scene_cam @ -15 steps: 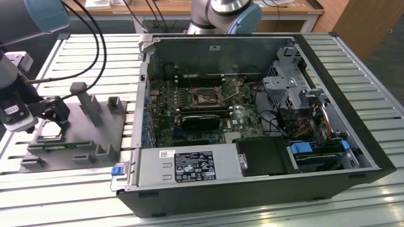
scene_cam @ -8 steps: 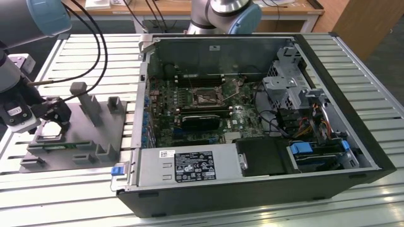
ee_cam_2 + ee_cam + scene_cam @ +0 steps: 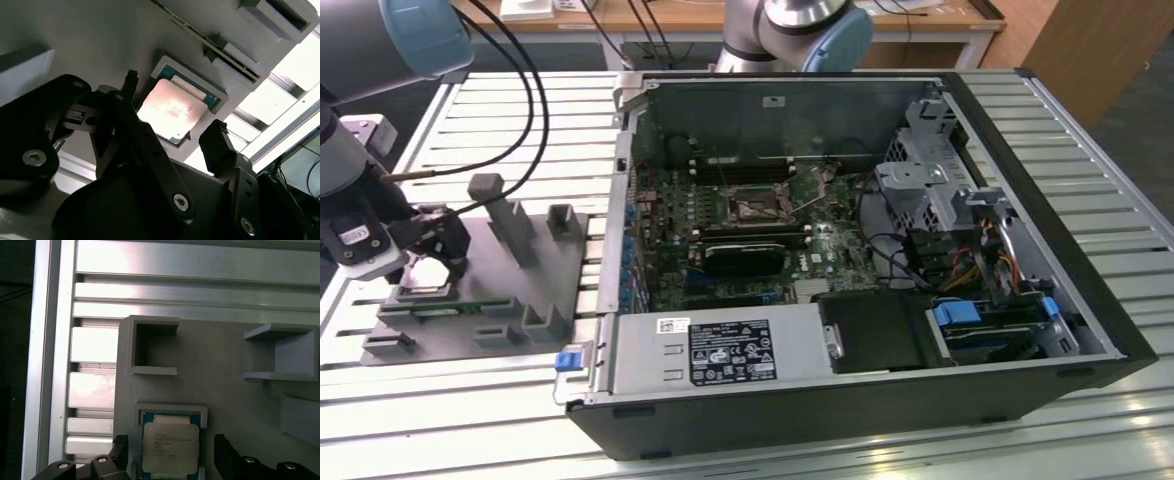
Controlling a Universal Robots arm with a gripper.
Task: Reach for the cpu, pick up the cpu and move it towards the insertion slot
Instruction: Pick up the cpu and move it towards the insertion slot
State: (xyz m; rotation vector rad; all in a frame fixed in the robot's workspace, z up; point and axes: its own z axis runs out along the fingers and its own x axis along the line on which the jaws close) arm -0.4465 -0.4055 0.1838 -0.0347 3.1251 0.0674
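My gripper is going to grab the cpu (image 3: 169, 445) next by its bare side edges between the brackets, because the tray's raised brackets wrap around the cpu's ends.
The cpu (image 3: 169, 445), a flat square chip with a silvery top, lies in a shallow pocket of the grey holder tray (image 3: 220, 370). My gripper (image 3: 171, 452) hangs just over it, open, with one black finger (image 3: 120, 450) on each side and a gap to the chip. In the second wrist view the cpu (image 3: 170, 107) sits between the fingertips (image 3: 131, 80) of the gripper (image 3: 172, 106). In the exterior view the gripper (image 3: 434, 268) is at the left, low over the tray (image 3: 520, 290). The insertion slot (image 3: 757, 208) is on the green board inside the open computer case.
The open computer case (image 3: 854, 250) fills the exterior view's right, with a power supply (image 3: 720, 350) at its near side and drive cages (image 3: 947, 190). Upright grey posts (image 3: 500, 215) stand on the tray between gripper and case. Everything rests on a slatted metal table (image 3: 520, 100).
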